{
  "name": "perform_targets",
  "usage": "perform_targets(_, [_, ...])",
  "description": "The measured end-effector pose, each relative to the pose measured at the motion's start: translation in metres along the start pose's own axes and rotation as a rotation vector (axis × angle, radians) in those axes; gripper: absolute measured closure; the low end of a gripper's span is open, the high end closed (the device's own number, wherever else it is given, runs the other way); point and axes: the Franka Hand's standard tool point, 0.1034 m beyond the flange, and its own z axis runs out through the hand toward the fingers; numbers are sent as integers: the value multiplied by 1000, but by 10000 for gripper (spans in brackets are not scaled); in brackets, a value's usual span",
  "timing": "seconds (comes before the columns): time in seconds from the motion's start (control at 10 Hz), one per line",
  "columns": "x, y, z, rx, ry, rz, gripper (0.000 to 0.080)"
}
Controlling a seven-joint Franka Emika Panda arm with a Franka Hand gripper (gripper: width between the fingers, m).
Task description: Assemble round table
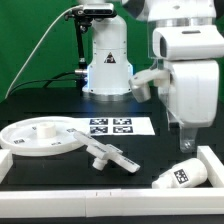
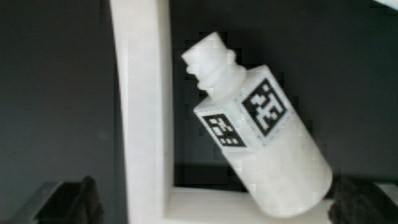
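Next, my gripper will grab the leg by its narrow, ridged end, which leaves its thick body (image 1: 180,178) sticking out free of the fingers.
The short thick leg (image 1: 183,177) lies on its side at the front of the exterior view's right, close to the corner of the border rails, with a tag on it. In the wrist view the leg (image 2: 258,130) lies tilted beside a rail, its narrow threaded end pointing away. My gripper (image 1: 187,143) hangs just above the leg; in the wrist view it (image 2: 217,205) is open and empty, its dark fingertips (image 2: 71,200) standing wide apart. The round disc (image 1: 45,135) lies flat at the left. The flat base piece (image 1: 110,155) lies beside it near the middle.
The marker board (image 1: 112,126) lies at the back middle in front of the arm's base (image 1: 107,65). White border rails run along the front (image 1: 100,205) and the right (image 1: 213,165); the right rail (image 2: 143,100) lies right next to the leg.
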Motion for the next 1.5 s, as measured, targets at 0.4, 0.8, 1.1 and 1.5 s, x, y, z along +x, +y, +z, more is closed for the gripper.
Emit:
perform_targets(0.4, [-6, -3, 12, -23, -5, -232, 150])
perform_targets(0.8, [-3, -23, 43, -15, 11, -256, 150])
perform_targets(1.1, [-4, -34, 64, 3, 20, -255, 150])
perform_targets(1.5, [-8, -34, 71, 12, 22, -245, 150])
